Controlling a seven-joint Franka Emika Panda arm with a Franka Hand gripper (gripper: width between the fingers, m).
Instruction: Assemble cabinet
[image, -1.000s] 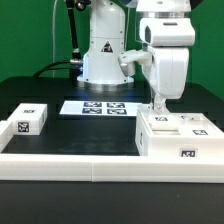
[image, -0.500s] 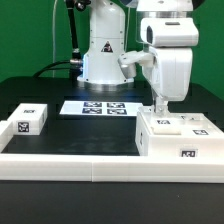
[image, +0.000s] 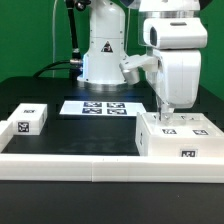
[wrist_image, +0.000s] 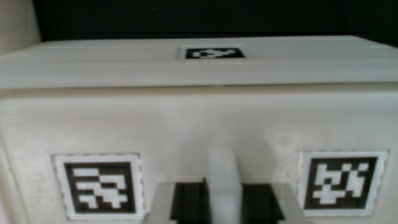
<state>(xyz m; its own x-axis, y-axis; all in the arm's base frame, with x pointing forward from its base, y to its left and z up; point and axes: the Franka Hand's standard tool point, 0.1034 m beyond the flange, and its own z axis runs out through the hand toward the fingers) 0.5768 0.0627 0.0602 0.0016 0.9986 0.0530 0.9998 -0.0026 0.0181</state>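
The held white panel lies flush and square along the cabinet's rim (wrist_image: 214, 68) in the wrist view, so my gripper needs to release it.
The cabinet (image: 180, 138) is a large white box with black-and-white tags, standing at the exterior view's right against the white rail. My gripper (image: 164, 112) hangs straight down over the cabinet's top near its back edge, with the fingertips at or just above the surface. In the wrist view the cabinet's top (wrist_image: 196, 100) fills the picture, with a tag on either side of my gripper (wrist_image: 217, 205). The two dark fingers (wrist_image: 185, 205) stand close together with only a thin light strip between them. This strip, likely the cabinet's handle, shows held between them.
A small white tagged block (image: 30, 119) lies at the exterior view's left. The marker board (image: 98, 107) lies flat in the middle at the back, in front of the robot base (image: 103, 55). A long low white rail (image: 70, 163) runs along the front.
My gripper has moved a little toward the exterior view's right over the cabinet's top. The cabinet's left tagged part has slid toward the front, but the rest of the cabinet and the small block have not visibly moved.
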